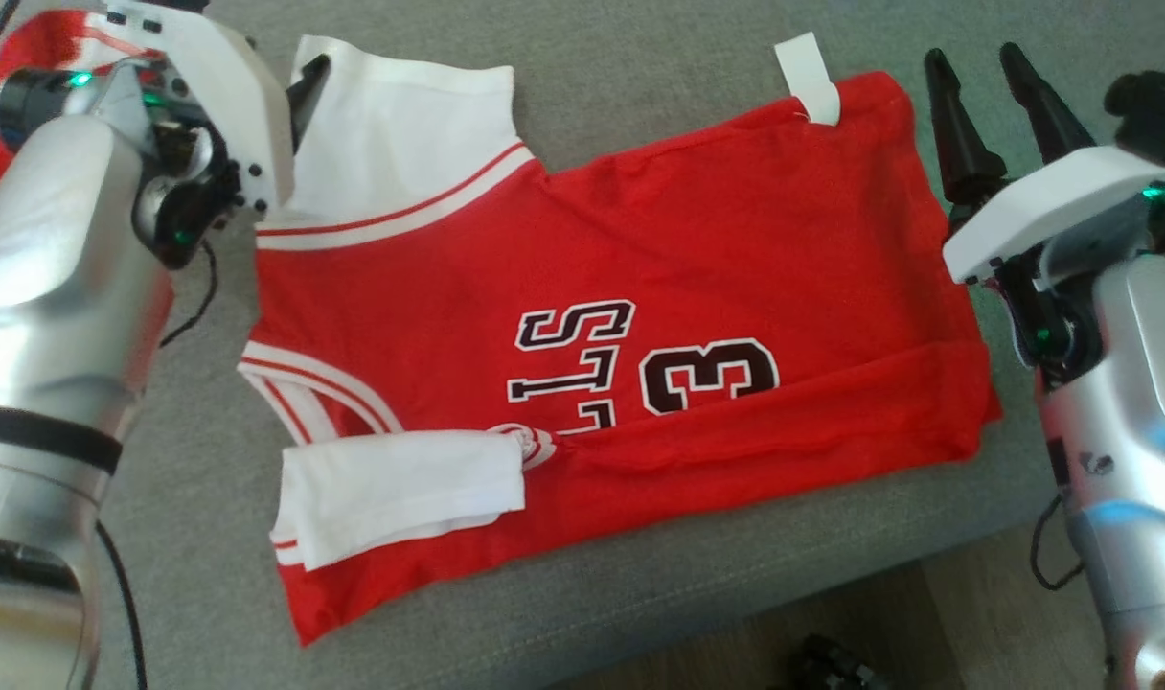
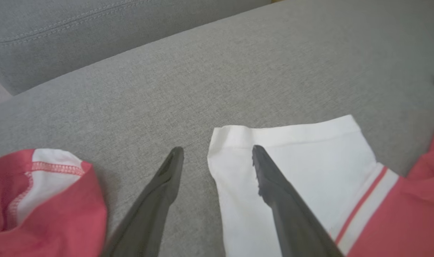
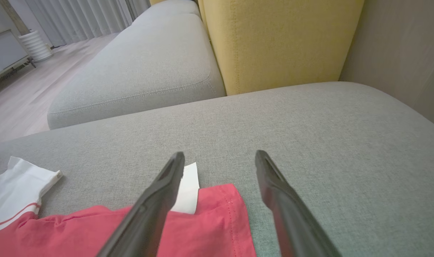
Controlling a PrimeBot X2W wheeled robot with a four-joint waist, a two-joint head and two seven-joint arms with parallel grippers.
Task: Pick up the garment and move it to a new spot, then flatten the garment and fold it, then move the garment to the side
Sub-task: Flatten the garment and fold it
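Observation:
The jersey's red body is flat, so my right gripper next needs to pick up the jersey by its flat hem corner beside the white tag, to fold the far side over toward me.
The garment is a red jersey with white sleeves and black lettering. It lies flat on the grey sofa seat with its lower edge folded up. One white sleeve points to the far left, and the other sleeve is folded over the near left corner. My left gripper is open just above the far sleeve's outer corner, one finger over the cloth and one over bare seat. My right gripper is open beside the jersey's far right corner, holding nothing.
A white tag sticks out at the jersey's far right edge. Another red-and-white cloth lies left of my left gripper. The seat's front edge meets the floor at lower right. A yellow cushion stands behind the seat.

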